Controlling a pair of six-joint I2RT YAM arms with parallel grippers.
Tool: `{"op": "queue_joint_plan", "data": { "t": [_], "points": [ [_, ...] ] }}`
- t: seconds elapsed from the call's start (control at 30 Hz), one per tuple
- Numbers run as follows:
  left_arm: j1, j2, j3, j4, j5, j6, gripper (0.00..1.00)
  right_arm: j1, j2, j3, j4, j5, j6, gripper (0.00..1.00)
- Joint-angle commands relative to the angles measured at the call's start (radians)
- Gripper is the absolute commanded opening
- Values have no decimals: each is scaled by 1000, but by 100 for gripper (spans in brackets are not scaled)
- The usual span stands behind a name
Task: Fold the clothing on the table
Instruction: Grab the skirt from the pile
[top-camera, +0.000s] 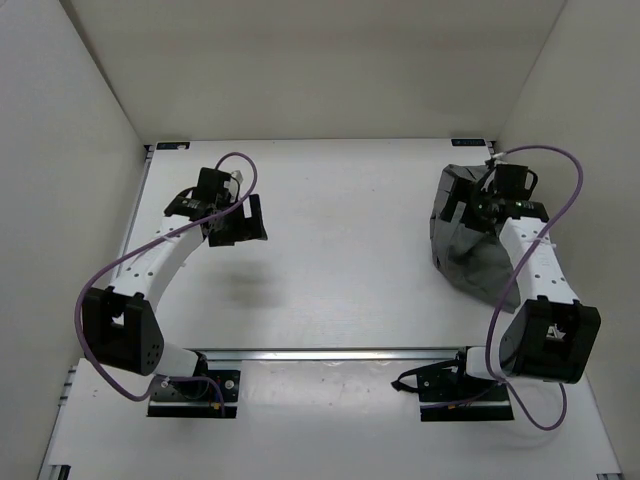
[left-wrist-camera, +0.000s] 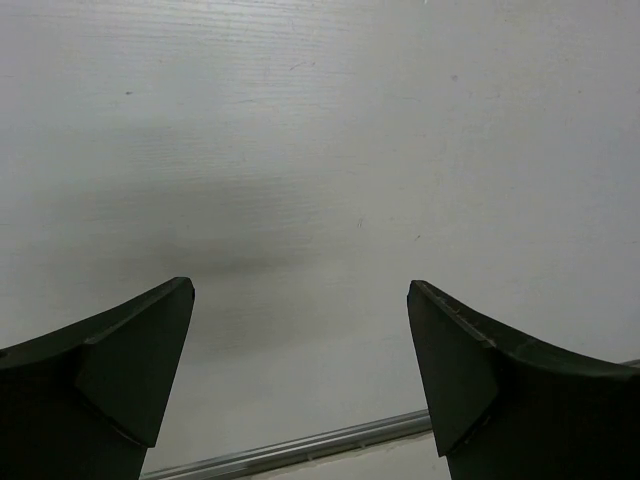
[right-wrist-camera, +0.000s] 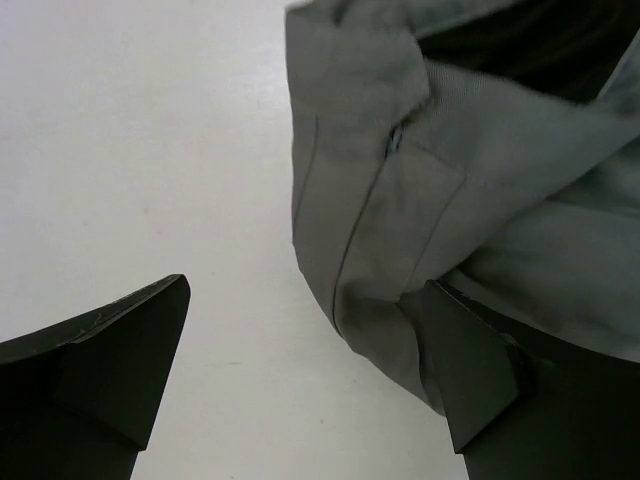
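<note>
The rest of the clothing will stay free to spread for folding, so my right gripper needs to grab the clothing's folded edge beside bare table next.
The clothing is a dark grey bunched heap at the right side of the white table. My right gripper hangs over the heap's far left part. In the right wrist view the right gripper is open. Its right finger sits against the folded grey edge of the clothing, and its left finger is over bare table. My left gripper is open far to the left, away from the cloth. In the left wrist view the left gripper has only white table between its fingers.
A metal rail runs along the near edge of the table, also seen as the rail low in the left wrist view. White walls enclose the left, back and right sides. Purple cables loop off both arms.
</note>
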Motion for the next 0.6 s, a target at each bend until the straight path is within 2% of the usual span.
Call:
{"op": "queue_joint_plan", "data": {
  "t": [0.0, 0.3, 0.47, 0.57],
  "points": [
    [-23, -29, 0, 0, -61, -2, 98, 5, -25, -51, 32, 43, -4, 99],
    [0, -69, -37, 28, -23, 1, 99, 10, 13, -113, 146, 125, 50, 99],
    [-4, -89, -72, 42, 3, 15, 99, 42, 132, -81, 170, 208, 70, 100],
    [-1, -81, -78, 31, 18, 17, 99, 33, 188, -72, 189, 204, 73, 99]
  ]
}}
